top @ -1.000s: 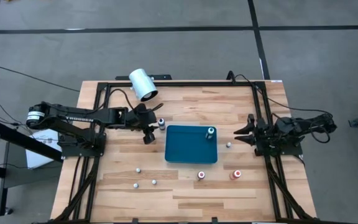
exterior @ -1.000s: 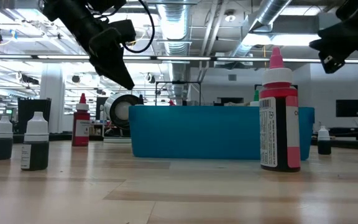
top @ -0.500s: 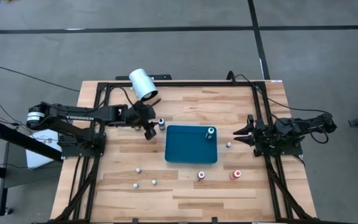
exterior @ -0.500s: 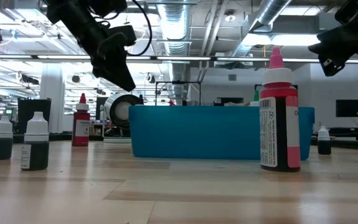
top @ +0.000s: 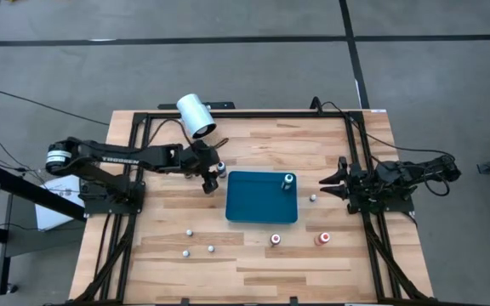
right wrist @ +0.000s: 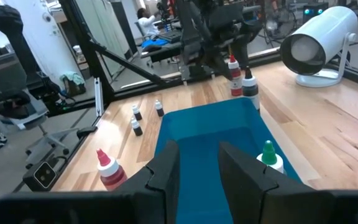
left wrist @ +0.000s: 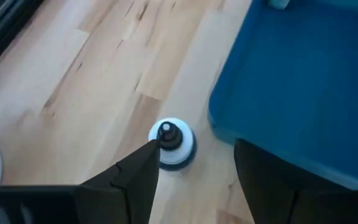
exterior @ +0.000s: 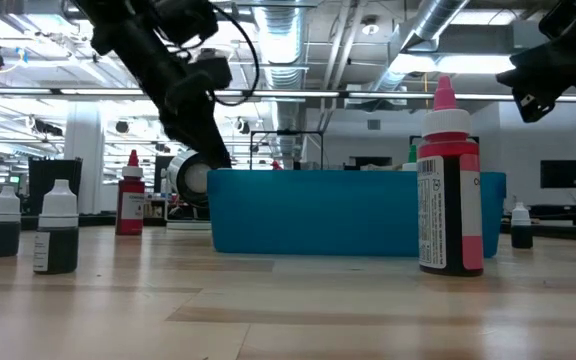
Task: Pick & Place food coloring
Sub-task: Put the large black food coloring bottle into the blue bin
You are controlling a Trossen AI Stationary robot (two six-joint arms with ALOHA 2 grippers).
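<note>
My left gripper's fingers hang above the white cap (top: 221,167), so closing now would miss. My left gripper should move about 3 cm across, toward the black-tipped bottle, and lower about 2 cm first, then close on the bottle.
Small white-capped food coloring bottles stand scattered on the wooden table. One (left wrist: 171,143) (top: 220,168) stands upright by the far left corner of the blue tray (top: 262,204). My left gripper (left wrist: 197,144) (top: 211,177) slants down over this bottle, open; the bottle shows between the fingers, close to one fingertip (left wrist: 149,155). I cannot tell whether that finger touches it. A green bottle (top: 288,180) stands inside the tray. My right gripper (right wrist: 197,149) (top: 324,182) waits at the table's right side, open, holding nothing.
A red bottle (exterior: 450,180) and a second one (top: 275,240) stand near the tray's front edge. Three small ones (top: 189,231) stand at the front left, one (top: 312,198) right of the tray. A large white cylinder (top: 196,116) lies at the far left.
My left gripper has moved toward the table's right edge and down, closing in on the bottle at the tray's far left corner. The bottles and my right gripper have kept still.
</note>
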